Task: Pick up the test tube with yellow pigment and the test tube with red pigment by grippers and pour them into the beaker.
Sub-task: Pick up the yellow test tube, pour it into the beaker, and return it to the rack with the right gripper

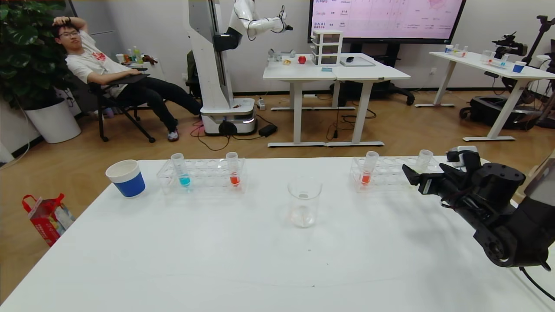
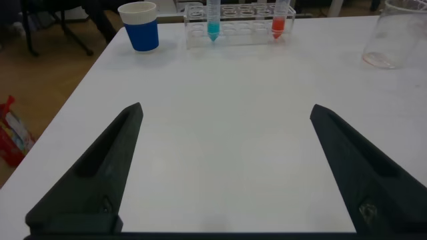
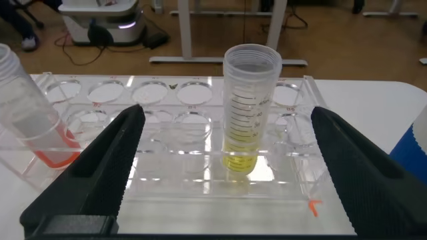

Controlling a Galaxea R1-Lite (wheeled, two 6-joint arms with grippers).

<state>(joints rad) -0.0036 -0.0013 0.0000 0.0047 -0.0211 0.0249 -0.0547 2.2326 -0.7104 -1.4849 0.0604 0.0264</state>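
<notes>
I should next grab the yellow-pigment test tube with my right gripper by its graduated body (image 1: 422, 164), so the test tube's opening stays free to pour into the beaker (image 1: 303, 201).
The yellow-pigment test tube (image 1: 424, 161) stands upright at the right end of the right clear rack (image 1: 390, 173). In the right wrist view it (image 3: 248, 110) is centred just ahead of my right gripper (image 3: 227, 112), which is open and empty with one finger on each side. That gripper (image 1: 414, 177) hovers in front of the rack. A red-pigment tube (image 1: 369, 168) stands at the rack's left end (image 3: 33, 127); another (image 1: 233, 169) stands in the left rack. The empty beaker (image 1: 303, 201) stands mid-table. My left gripper (image 2: 225, 108) is open and empty over bare table.
The left rack (image 1: 201, 175) also holds a blue-liquid tube (image 1: 181, 170). A blue paper cup (image 1: 126, 177) stands at the table's far left. A blue object (image 3: 410, 150) shows just beside the right rack. The white table (image 1: 217, 260) ends just behind both racks.
</notes>
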